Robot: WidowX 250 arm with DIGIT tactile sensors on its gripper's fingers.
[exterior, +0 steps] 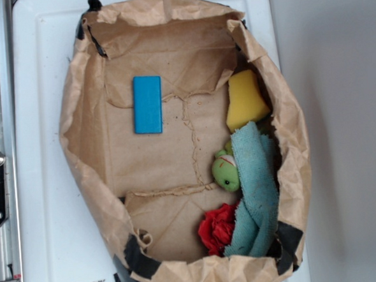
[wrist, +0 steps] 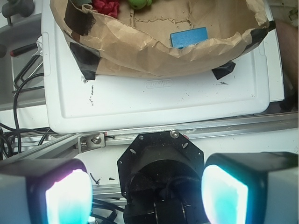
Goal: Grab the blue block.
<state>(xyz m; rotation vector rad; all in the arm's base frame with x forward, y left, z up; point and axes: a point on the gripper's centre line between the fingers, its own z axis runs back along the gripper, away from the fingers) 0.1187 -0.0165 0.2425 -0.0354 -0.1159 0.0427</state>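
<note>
Next, my gripper takes the blue block (exterior: 147, 104) by its two long sides, since it is long from end to end but narrow across.
The blue block (exterior: 147, 104) lies flat on the floor of an open brown paper bag (exterior: 89, 147), in its upper left part, long side running up and down. In the wrist view the blue block (wrist: 188, 37) shows just behind the bag's crumpled near rim (wrist: 154, 58). My gripper (wrist: 146, 192) hangs well back from the bag, over the robot's black base, with both glowing pads wide apart and nothing between them. The exterior view does not show the gripper.
Inside the bag's right side sit a yellow sponge (exterior: 245, 101), a teal-green towel (exterior: 257, 191), a green toy (exterior: 225, 170) and a red crumpled thing (exterior: 219, 227). The bag rests on a white tray (wrist: 154, 102). Metal rails (wrist: 224, 128) and cables (wrist: 21, 84) lie nearby.
</note>
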